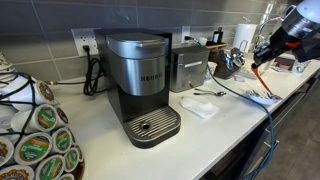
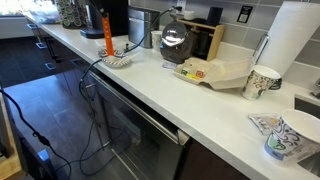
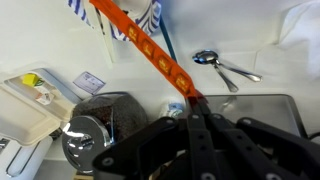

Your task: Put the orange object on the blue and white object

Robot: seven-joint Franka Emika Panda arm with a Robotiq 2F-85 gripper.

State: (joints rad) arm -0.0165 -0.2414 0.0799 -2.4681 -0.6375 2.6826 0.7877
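Observation:
The orange object slants steeply from my high fingers toward the blue and white object [image 1: 262,98] [image 3: 149,20]. I should bring it lower before my gripper lets go of it.
The orange object [image 3: 150,50] is a long slim orange-red strip. My gripper [image 3: 195,108] is shut on one end of it. In an exterior view the gripper [image 1: 268,48] holds the strip [image 1: 259,72] hanging down, with its lower end just above the blue and white object [image 1: 262,97], a small patterned bowl near the counter's front edge. In an exterior view the strip [image 2: 107,35] stands nearly upright over the bowl [image 2: 119,58]. In the wrist view the bowl [image 3: 140,14] lies at the strip's far end. Whether strip and bowl touch I cannot tell.
A Keurig coffee machine [image 1: 140,85] stands mid-counter, with a white napkin [image 1: 198,106] and a spoon [image 1: 210,93] beside it. A pale open tray with small things in it, a glass pot [image 2: 175,40], a paper towel roll [image 2: 290,40] and paper cups [image 2: 262,82] line the counter. Cables hang off the edge.

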